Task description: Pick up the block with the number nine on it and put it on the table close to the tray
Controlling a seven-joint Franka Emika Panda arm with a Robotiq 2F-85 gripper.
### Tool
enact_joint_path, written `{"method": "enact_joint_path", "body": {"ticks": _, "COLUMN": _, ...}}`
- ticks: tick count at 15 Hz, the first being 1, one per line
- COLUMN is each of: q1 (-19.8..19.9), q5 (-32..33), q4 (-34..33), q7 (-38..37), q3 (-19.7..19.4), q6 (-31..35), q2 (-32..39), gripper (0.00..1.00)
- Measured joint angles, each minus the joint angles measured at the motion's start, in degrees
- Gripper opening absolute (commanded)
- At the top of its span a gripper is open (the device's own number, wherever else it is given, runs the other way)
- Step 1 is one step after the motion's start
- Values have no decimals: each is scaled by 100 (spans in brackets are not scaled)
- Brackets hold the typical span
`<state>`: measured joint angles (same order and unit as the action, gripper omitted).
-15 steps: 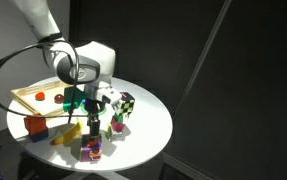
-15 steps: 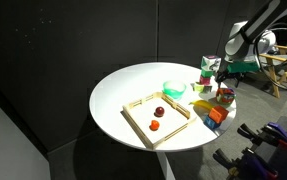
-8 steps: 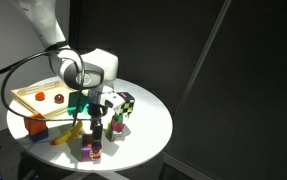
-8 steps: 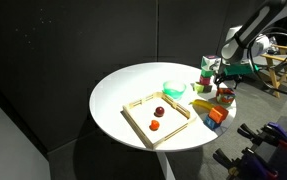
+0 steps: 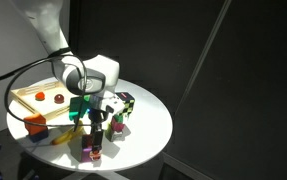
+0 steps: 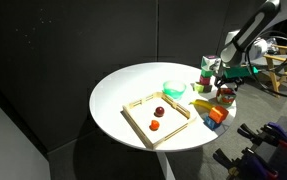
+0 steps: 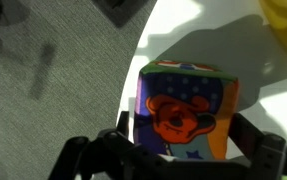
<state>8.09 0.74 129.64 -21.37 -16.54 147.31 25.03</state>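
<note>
The open fingers of my gripper reach down on both sides of the block (image 5: 91, 153) (image 7: 188, 100), so my gripper should close now and would hold the block.
The block with the number nine (image 5: 90, 151) is a small multicoloured cube near the front edge of the white round table; it also shows in an exterior view (image 6: 226, 97). In the wrist view the block (image 7: 188, 100) shows an orange bear on a blue starred face. My gripper (image 7: 188, 124) is straight above it, open, with one finger (image 7: 130, 124) on each side of it and narrow gaps showing. The gripper also shows in both exterior views (image 5: 94, 130) (image 6: 224, 82). The light wood tray (image 5: 23, 100) (image 6: 143, 118) lies across the table.
An orange cube (image 5: 35, 127) (image 6: 214, 115), a yellow banana-shaped toy (image 5: 67, 136) (image 7: 285, 20), a green bowl (image 6: 173, 88) and a checkered cube (image 5: 126, 102) stand close by. The tray holds small red and orange items. The table edge (image 7: 133, 60) runs just beside the block, over grey carpet.
My gripper has sunk a little lower over the multicoloured block. The block and the other things have not moved.
</note>
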Motion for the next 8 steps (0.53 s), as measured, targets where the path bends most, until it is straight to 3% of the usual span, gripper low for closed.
{"method": "enact_joint_path", "body": {"ticks": 2, "q1": -13, "q5": 0, "q4": -4, "q7": 0, "q3": -24, "q6": 0, "q2": 49, "gripper": 100}}
{"method": "enact_joint_path", "body": {"ticks": 3, "q1": -16, "q5": 0, "q4": -5, "q7": 0, "q3": -29, "q6": 0, "q2": 70, "gripper": 75}}
{"method": "enact_joint_path", "body": {"ticks": 4, "q1": -19, "q5": 0, "q4": -5, "q7": 0, "q3": -32, "q6": 0, "q2": 88, "gripper": 74}}
{"method": "enact_joint_path", "body": {"ticks": 6, "q1": -31, "q5": 0, "q4": -6, "q7": 0, "q3": -35, "q6": 0, "q2": 108, "gripper": 57}}
{"method": "enact_joint_path", "body": {"ticks": 8, "q1": -60, "q5": 0, "q4": -21, "q7": 0, "q3": -41, "q6": 0, "q2": 106, "gripper": 54}}
